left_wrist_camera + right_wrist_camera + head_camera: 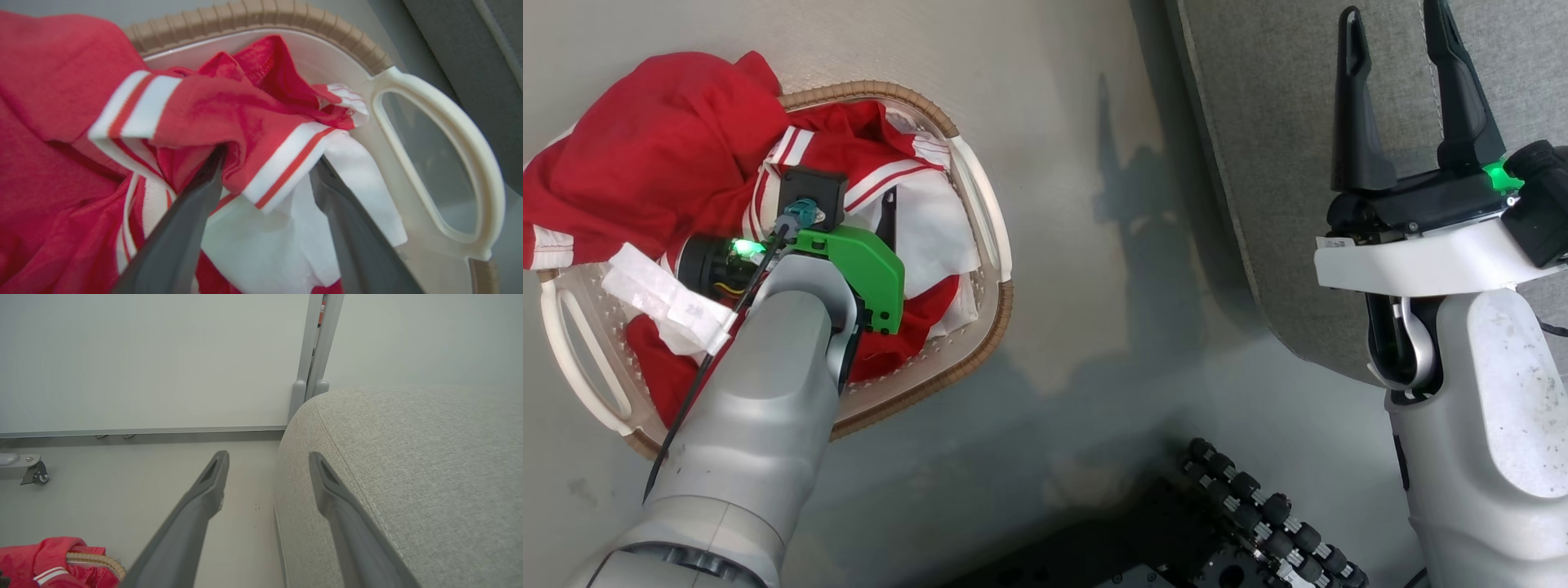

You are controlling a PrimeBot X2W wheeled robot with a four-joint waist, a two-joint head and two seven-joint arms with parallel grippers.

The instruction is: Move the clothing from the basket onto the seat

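My left gripper is to grip the red clothing next by the raised fold at its striped cuff (286, 163), because the rest of the cloth (73, 215) hangs loose in the basket.
The clothing (662, 155), bright red with white stripes, fills the basket (980, 204) and spills over its far left rim. My left gripper (269, 157) reaches down into the basket, open, its fingers (184, 228) astride a fold of red fabric with a white striped cuff (286, 163). The tips are sunk in the cloth. In the head view one dark finger (888, 219) shows beside the green wrist bracket. My right gripper (1395, 24) hovers open and holds nothing above the grey seat (1258, 122), right of the basket. In the right wrist view the gripper (268, 457) is at the seat's (408, 465) left edge.
Grey floor (1094, 286) separates the basket from the seat. My base with black rollers (1258, 514) sits at the bottom. A white wall panel (143, 363), a metal post (314, 355) and a caster (34, 473) stand beyond the seat.
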